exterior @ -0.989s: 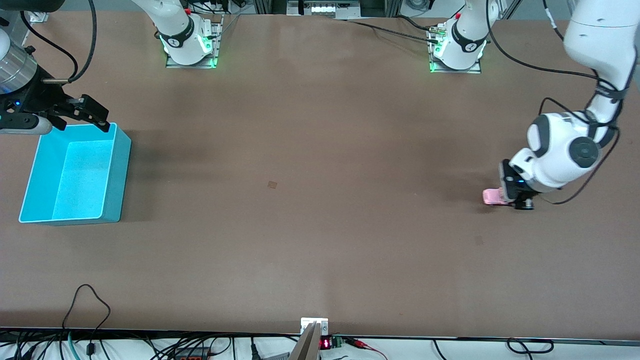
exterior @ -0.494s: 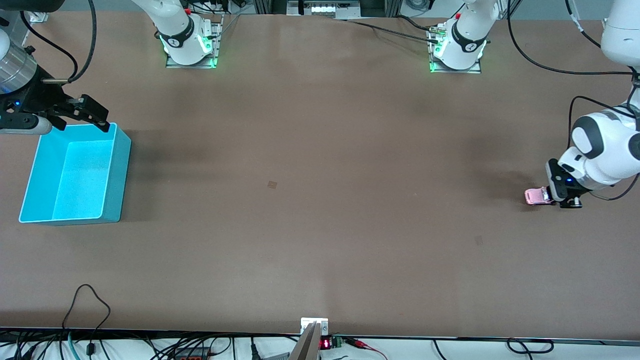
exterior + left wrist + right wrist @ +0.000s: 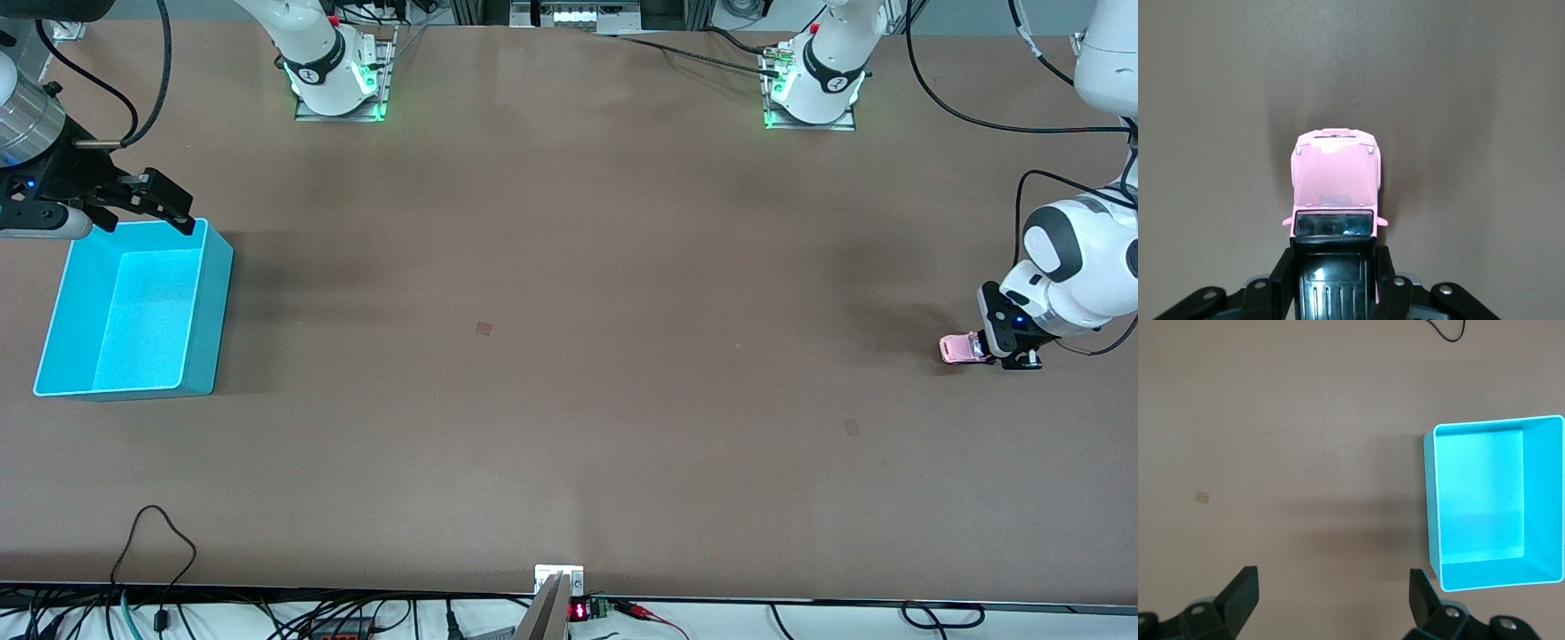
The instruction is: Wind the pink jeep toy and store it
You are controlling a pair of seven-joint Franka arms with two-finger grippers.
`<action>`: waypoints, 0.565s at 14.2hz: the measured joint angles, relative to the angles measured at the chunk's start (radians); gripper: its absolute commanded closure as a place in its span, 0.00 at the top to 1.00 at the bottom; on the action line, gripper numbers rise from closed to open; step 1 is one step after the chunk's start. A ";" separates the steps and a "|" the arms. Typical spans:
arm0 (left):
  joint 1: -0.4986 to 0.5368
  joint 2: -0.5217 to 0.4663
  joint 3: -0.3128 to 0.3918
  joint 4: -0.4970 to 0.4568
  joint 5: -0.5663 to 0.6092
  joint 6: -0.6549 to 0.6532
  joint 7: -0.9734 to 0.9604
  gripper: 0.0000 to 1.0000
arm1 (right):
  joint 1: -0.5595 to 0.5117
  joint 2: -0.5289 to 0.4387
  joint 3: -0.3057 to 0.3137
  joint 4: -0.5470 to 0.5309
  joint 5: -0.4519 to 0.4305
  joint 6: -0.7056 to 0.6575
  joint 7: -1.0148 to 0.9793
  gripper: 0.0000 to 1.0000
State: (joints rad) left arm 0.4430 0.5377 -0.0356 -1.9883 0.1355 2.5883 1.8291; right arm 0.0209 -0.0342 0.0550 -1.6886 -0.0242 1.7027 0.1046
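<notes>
The pink jeep toy's lower edge [image 3: 960, 361] is resting on the brown table, so my left gripper needs to let go of the pink jeep toy.
The pink jeep toy [image 3: 960, 348] sits on the brown table at the left arm's end, its hood pointing toward the right arm's end. My left gripper [image 3: 985, 348] is shut on its rear half, low at the table. In the left wrist view the pink hood and black ribbed roof [image 3: 1335, 220] show between the black fingers [image 3: 1281, 283]. My right gripper [image 3: 147, 206] is open and empty, up over the farther rim of the blue bin [image 3: 206, 307]; its fingers [image 3: 1239, 590] stand wide apart in the right wrist view.
The open blue bin [image 3: 1538, 572] stands at the right arm's end of the table and has nothing in it. A small tape mark [image 3: 484, 328] lies near the table's middle. Cables and a small device [image 3: 558, 582] line the edge nearest the front camera.
My left gripper has dragged the jeep along the table toward the left arm's end, most of it in the first half second. The right arm has not moved.
</notes>
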 measured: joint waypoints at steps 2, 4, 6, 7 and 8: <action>0.000 0.001 -0.001 0.001 0.000 -0.001 0.022 0.21 | 0.000 0.000 0.000 0.000 0.000 0.000 0.000 1.00; 0.000 0.001 -0.001 0.003 0.000 -0.004 0.033 0.21 | 0.000 0.000 0.000 0.000 0.000 0.000 0.000 1.00; 0.000 0.002 -0.002 0.004 0.000 -0.006 0.038 0.21 | 0.000 0.000 0.000 0.000 0.000 0.000 0.000 1.00; -0.001 0.002 -0.002 0.005 0.000 -0.006 0.040 0.21 | 0.000 0.000 0.000 0.000 0.000 0.000 0.000 1.00; -0.001 0.002 -0.002 0.005 0.000 -0.007 0.042 0.21 | 0.000 0.000 0.000 0.000 0.000 0.000 0.000 1.00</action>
State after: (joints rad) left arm 0.4419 0.5396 -0.0373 -1.9834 0.1355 2.5811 1.8712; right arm 0.0207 -0.0341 0.0550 -1.6886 -0.0242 1.7027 0.1045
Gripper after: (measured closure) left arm 0.493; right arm 0.000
